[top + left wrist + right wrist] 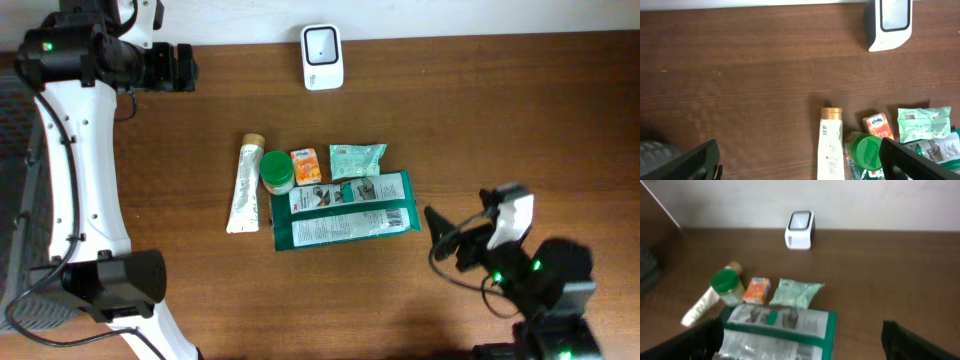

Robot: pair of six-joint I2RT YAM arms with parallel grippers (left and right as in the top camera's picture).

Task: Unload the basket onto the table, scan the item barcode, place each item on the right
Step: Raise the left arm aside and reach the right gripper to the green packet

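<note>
I will next grab the pale green pouch point(356, 159) with my right gripper by its end away from the orange packet, so the barcode stays uncovered to scan.
A white barcode scanner point(322, 56) point(888, 22) point(800, 229) stands at the table's far edge. The items lie grouped mid-table: a white tube point(243, 185) point(830, 145), a green-lidded jar point(277, 171) point(866, 150) point(725, 286), an orange packet point(306, 165) point(757, 290), a pale green pouch point(356, 159) point(796, 292) and a large green-and-white pack point(345, 210) point(777, 327). My left gripper point(185, 66) point(800, 165) hangs open at the far left, holding nothing. To the right of the pack, my right gripper point(448, 240) point(802, 342) is open and empty, pointing toward it.
The left arm's white links point(85, 180) run along the table's left side down to its base point(115, 285). Bare wood point(520, 110) stretches between the scanner and the right arm. A wall point(865, 200) rises behind the scanner.
</note>
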